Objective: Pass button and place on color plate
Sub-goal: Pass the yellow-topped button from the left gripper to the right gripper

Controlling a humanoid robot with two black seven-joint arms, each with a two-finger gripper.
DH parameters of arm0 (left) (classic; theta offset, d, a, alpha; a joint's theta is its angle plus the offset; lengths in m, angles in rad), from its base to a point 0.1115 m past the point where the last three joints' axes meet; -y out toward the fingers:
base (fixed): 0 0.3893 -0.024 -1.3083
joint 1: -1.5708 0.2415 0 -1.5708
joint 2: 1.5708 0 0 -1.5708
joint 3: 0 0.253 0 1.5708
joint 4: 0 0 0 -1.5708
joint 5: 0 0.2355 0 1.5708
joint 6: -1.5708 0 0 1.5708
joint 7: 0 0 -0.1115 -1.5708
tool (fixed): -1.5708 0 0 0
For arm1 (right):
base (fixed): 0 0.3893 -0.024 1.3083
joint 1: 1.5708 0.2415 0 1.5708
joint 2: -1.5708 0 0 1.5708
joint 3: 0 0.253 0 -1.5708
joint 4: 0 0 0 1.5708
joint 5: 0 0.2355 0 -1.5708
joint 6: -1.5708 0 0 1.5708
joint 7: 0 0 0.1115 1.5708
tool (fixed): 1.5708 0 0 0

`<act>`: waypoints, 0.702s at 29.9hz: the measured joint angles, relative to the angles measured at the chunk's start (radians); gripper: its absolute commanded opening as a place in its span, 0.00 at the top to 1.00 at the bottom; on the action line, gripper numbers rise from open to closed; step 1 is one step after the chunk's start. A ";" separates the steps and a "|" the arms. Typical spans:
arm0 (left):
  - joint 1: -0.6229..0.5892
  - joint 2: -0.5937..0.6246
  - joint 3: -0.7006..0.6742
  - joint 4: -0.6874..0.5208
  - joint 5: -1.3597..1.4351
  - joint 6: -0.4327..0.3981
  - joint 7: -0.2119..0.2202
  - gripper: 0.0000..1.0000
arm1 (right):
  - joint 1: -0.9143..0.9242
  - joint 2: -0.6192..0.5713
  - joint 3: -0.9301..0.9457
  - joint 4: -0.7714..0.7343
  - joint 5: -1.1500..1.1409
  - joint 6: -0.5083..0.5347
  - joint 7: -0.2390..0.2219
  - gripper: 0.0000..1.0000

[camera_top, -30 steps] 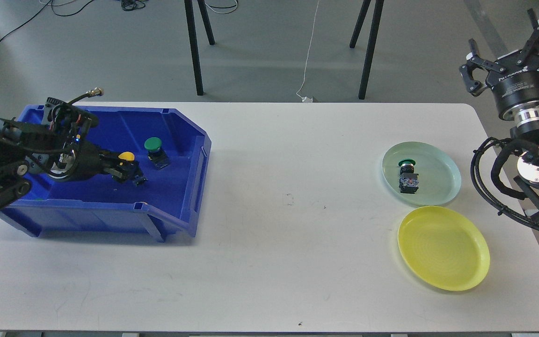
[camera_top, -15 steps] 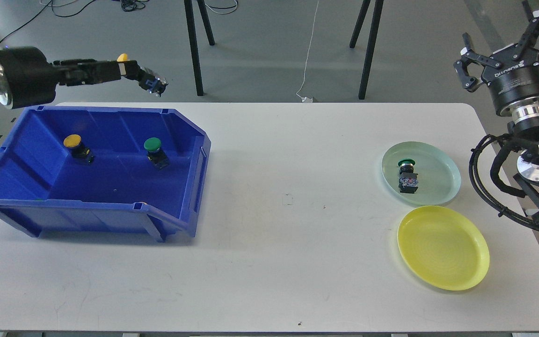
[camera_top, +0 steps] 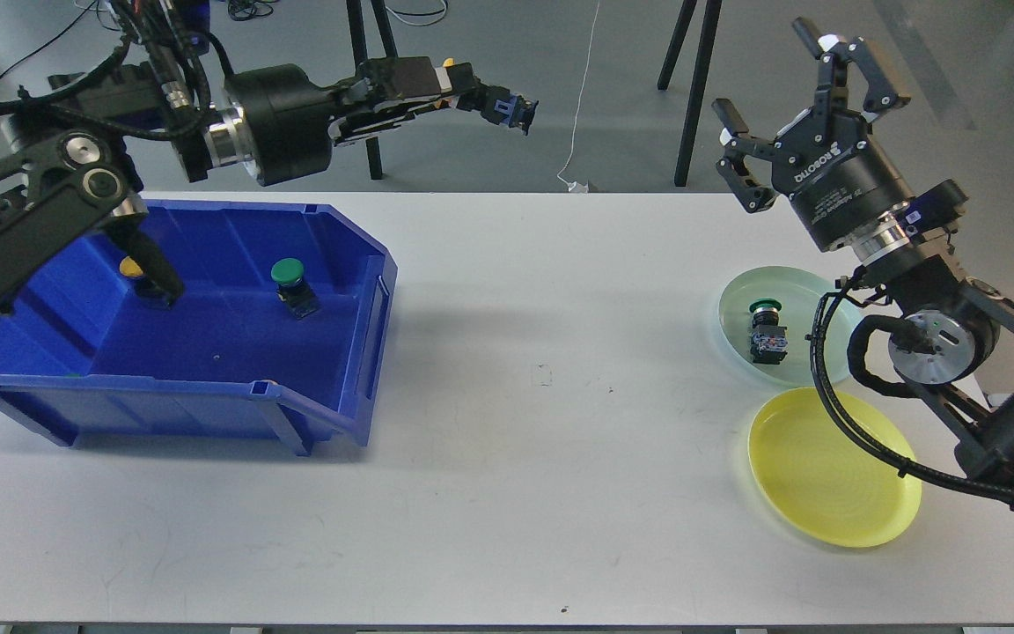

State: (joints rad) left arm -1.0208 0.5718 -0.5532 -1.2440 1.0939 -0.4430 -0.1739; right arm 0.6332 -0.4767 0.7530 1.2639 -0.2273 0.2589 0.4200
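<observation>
My right gripper reaches the yellow button next and grabs its dark base (camera_top: 511, 110), which sticks out free, since my left gripper's fingers cover the button's end with the cap.
My left gripper (camera_top: 459, 88) is shut on a yellow button (camera_top: 496, 105), held high above the table's far edge, right of the blue bin (camera_top: 357, 352). My right gripper (camera_top: 780, 97) is open and empty, raised above the far right of the table, apart from the held button. Another yellow button (camera_top: 131, 267) lies in the bin, partly hidden by my left arm. A green button (camera_top: 290, 282) stands in the bin. A light green plate (camera_top: 824, 299) holds a green button (camera_top: 766, 330). The yellow plate (camera_top: 824, 475) in front of it holds nothing.
The white table (camera_top: 542, 440) spans the view. Black stand legs (camera_top: 366, 88) rise behind the far edge near my left gripper. My right arm's cables (camera_top: 841, 414) hang over both plates.
My left gripper has carried the yellow button out of the bin, up and to the right. My right gripper has moved left toward the table's middle and stays open.
</observation>
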 measured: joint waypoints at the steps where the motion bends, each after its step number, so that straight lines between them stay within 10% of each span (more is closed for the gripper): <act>1: 0.000 -0.021 0.001 0.013 0.010 0.003 0.000 0.72 | 0.002 0.009 -0.018 0.011 -0.002 -0.003 -0.001 0.15; 21: -0.018 -0.136 0.032 0.048 0.056 0.074 0.030 0.72 | 0.030 0.145 -0.063 0.016 -0.003 -0.029 -0.068 0.23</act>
State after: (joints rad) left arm -1.0391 0.4360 -0.5217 -1.1963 1.1500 -0.3691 -0.1443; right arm 0.6631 -0.3320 0.6898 1.2802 -0.2304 0.2301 0.3521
